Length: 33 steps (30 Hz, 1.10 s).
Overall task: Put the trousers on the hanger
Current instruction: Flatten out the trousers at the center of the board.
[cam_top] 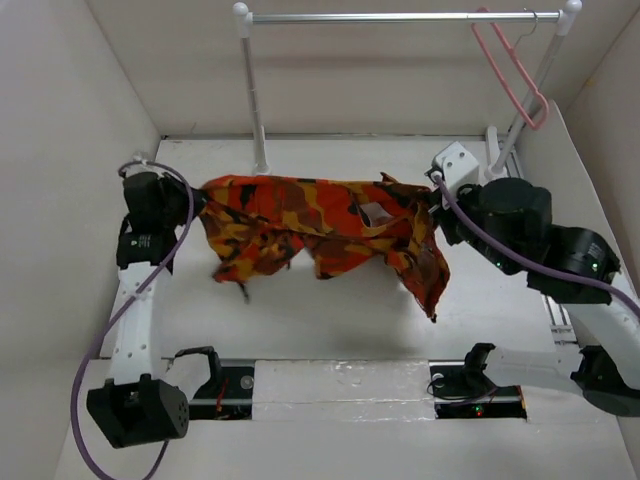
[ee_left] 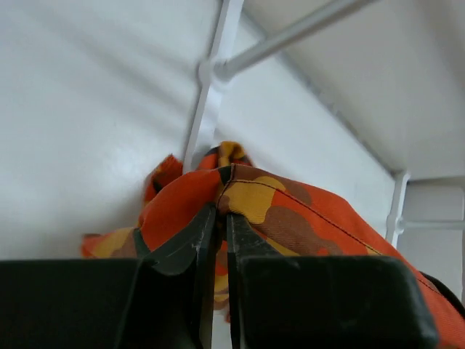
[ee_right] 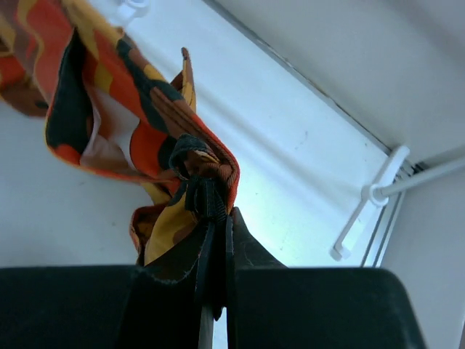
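Note:
My left gripper keeps hold of the trousers' edge now, since the trousers' folds sag above the table and opening now would drop that edge in a heap. It should first rise about 6 cm and move about 6 cm outward, then let go.
The camouflage trousers (cam_top: 320, 225) hang stretched between my two grippers above the table, folds sagging in the middle and a leg end drooping at the right. My left gripper (cam_top: 192, 200) is shut on the trousers' left edge; the left wrist view shows the jaws (ee_left: 221, 212) pinching orange and yellow cloth (ee_left: 290, 211). My right gripper (cam_top: 432, 197) is shut on the right end; the right wrist view shows the jaws (ee_right: 218, 218) clamping the small black strap (ee_right: 207, 200) and cloth. The pink hanger (cam_top: 510, 65) hangs by its hook on the silver bar at the far right, apart from the trousers.
A white-posted rail with a silver bar (cam_top: 400, 16) stands at the back; its left post (cam_top: 253, 90) rises just behind the trousers. White walls enclose the table (cam_top: 330, 310) on the left, back and right. The rail's right post foot shows in the right wrist view (ee_right: 363, 211).

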Tool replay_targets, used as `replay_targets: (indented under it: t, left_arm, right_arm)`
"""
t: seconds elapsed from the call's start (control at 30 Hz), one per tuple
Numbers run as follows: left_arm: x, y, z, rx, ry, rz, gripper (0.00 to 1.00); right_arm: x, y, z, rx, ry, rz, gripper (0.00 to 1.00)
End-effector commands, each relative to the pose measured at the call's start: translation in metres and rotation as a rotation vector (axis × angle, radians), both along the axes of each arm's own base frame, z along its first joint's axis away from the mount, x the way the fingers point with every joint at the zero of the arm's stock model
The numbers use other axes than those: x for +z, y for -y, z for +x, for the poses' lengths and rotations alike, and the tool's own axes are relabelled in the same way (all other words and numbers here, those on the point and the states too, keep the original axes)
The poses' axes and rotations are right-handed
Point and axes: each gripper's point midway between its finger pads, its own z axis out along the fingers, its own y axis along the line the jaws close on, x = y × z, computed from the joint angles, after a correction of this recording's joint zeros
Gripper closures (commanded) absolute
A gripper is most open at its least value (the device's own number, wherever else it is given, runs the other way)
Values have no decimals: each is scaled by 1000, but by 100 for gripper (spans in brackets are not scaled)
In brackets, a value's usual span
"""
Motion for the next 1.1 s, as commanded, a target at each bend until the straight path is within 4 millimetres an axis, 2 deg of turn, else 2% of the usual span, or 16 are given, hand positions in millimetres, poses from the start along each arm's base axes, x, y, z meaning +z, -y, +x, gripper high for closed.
replay_targets:
  t: [0.0,0.03,0.13,0.17,0.33,0.53,0.63,0.67,0.77,0.8,0.83,0.9,0.97,1.0,1.03,1.07]
  left_arm:
    - [60,-37,-16,125,70,147,100]
    - [102,-45,-27,172,132,185,100]
    - [124,-61,-36,260,149,228,100]
    - [152,-67,-46,298,181,261,100]
    - [205,-91,-65,453,247,345,100]
    - [187,-76,-9,304,258,380,100]
    - [129,-48,46,161,233,312,100]
    - [104,-40,65,127,192,316,100]
    - [36,14,109,-14,29,417,96]
    - [16,26,119,-45,-29,465,86]
    - [-14,63,134,-142,-120,516,57]
    - [-33,82,139,-171,-215,582,35]
    - [-31,109,140,-218,-211,579,26]
    - [-22,117,137,-228,-174,561,20]
    - [-6,120,128,-224,-128,545,18]
    - [0,121,120,-219,-118,538,18]
  right_arm:
    - [48,26,-23,53,71,31,100]
    - [76,22,-43,170,98,109,100]
    - [119,34,-68,251,169,217,100]
    - [162,56,-90,274,255,339,100]
    - [170,62,-87,223,237,386,100]
    - [83,62,-3,-199,176,46,100]
    - [31,68,53,-298,121,-51,100]
    - [-10,98,77,-408,50,-102,100]
    - [-63,147,114,-551,-23,-67,100]
    - [-76,156,128,-595,-40,-44,100]
    - [-87,166,133,-632,-67,-38,100]
    - [-108,190,145,-735,-108,-5,100]
    - [-130,205,156,-791,-164,7,82]
    - [-130,215,158,-825,-163,25,66]
    - [-132,214,164,-816,-166,22,32]
    - [-127,218,164,-823,-165,33,24]
